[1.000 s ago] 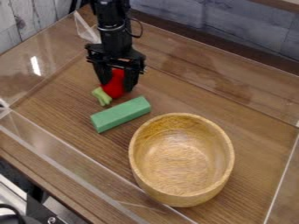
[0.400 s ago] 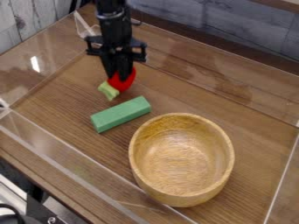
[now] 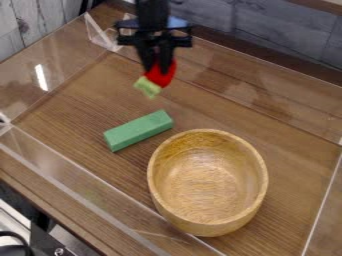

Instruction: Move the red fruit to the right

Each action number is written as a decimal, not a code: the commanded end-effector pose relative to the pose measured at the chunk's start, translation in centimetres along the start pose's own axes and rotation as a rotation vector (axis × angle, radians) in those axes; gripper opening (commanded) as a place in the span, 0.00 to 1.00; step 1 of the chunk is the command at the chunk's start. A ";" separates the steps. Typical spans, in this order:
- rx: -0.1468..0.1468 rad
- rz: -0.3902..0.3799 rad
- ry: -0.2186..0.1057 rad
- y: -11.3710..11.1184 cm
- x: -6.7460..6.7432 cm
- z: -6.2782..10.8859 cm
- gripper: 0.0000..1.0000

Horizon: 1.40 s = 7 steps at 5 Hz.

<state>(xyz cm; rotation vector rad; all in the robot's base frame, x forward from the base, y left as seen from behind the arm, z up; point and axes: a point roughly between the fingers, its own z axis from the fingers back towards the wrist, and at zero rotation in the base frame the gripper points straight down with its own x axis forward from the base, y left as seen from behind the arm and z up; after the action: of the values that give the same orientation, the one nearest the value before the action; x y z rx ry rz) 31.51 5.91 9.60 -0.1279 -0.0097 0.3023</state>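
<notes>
The red fruit [image 3: 159, 74] is above the table; released, it'd fall. I should move it about 14 cm to the right and lower it about 5 cm first, then let go.
The red fruit [image 3: 159, 74] hangs in the air above the wooden table, its light green leafy end [image 3: 147, 87] pointing down to the left. My gripper [image 3: 160, 68] points straight down and is shut on the fruit's red upper part, at the top centre of the camera view. The black fingers [image 3: 151, 52] cover the top of the fruit. The fruit is well clear of the table surface.
A flat green rectangular block [image 3: 139, 130] lies on the table below and left of the fruit. A large wooden bowl [image 3: 207, 181] sits at the lower right. Clear plastic walls [image 3: 54, 70] border the wooden table.
The gripper closed on the red fruit, lifted it off the table beside the green block, and carried it up and to the right.
</notes>
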 end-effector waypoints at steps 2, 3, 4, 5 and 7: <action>-0.024 -0.079 -0.070 -7.5 0.0 2.1 0.00; -0.028 -0.022 -0.065 -10.0 -0.2 1.1 0.00; -0.024 0.036 -0.064 -11.3 -0.1 0.0 0.00; -0.018 0.131 -0.072 -12.7 0.7 -1.3 0.00; -0.010 0.212 -0.093 -13.6 2.1 -3.7 0.00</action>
<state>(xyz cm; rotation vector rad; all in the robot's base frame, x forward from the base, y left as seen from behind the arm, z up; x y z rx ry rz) 36.42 -6.86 5.23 -0.0983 -0.0134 0.5212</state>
